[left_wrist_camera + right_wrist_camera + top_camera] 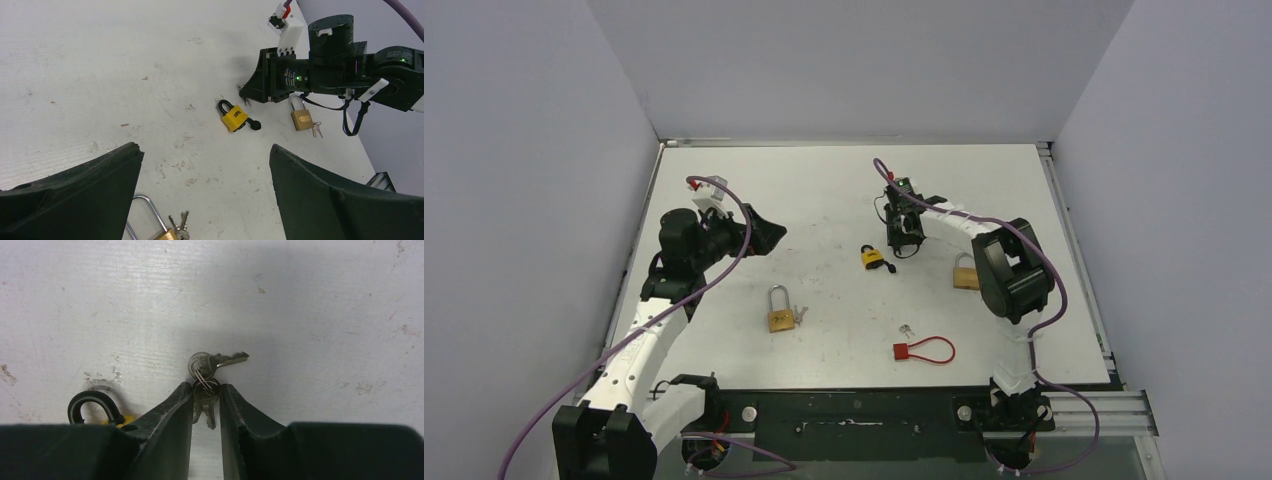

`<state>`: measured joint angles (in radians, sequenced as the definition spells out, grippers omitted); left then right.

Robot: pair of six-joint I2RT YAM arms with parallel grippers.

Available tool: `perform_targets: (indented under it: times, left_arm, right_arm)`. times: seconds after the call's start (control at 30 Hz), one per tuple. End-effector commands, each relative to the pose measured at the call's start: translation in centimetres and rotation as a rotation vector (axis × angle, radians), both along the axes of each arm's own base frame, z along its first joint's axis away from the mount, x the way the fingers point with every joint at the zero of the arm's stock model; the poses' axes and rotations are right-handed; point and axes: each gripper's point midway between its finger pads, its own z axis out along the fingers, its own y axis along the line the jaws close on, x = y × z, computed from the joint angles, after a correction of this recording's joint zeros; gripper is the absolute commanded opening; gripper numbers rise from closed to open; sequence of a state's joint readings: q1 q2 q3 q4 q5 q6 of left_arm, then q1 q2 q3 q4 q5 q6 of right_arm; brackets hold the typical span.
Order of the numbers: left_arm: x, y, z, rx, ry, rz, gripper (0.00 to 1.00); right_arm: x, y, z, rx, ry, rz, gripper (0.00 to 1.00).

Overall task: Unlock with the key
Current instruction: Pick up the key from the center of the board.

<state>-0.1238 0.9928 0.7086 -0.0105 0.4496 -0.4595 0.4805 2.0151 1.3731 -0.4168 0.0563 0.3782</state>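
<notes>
I will grab the key's blade with my left gripper next, so that the key's head stays free for my right gripper to unlock.
My right gripper points down at the table, its fingers pressed on either side of the head of a small silver key. That key hangs on a ring with a second key lying flat. A yellow padlock with a black shackle lies just left of the right gripper. In the left wrist view the same yellow padlock is in front of the right gripper. My left gripper hovers open and empty, well left of the padlock.
A brass padlock with keys lies at centre front. Beside the right arm lies another brass padlock. A red cable lock and a small key sit nearer the front edge. Grey walls enclose three sides.
</notes>
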Motion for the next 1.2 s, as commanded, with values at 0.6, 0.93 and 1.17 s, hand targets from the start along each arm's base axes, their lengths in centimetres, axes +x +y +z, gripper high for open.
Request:
perform_targets:
  times: [0.6, 0.93, 1.17]
  left_arm:
    - [-2.5, -11.3, -2.4, -0.162, 0.110, -0.132, 0.95]
    - [-3.4, -17.3, -2.8, -0.257, 0.143, -0.203, 0.92]
    - [-3.2, -20.1, -3.5, -0.280, 0.165, -0.209, 0.71]
  right_arm:
    - [-0.9, 1.3, 9.5, 0.559, -0.069, -0.164, 0.06]
    - [-4.4, 3.2, 13.2, 0.847, 0.006, -0.223, 0.06]
    - [-7.1, 5.4, 14.6, 1.016, 0.053, -0.291, 0.07]
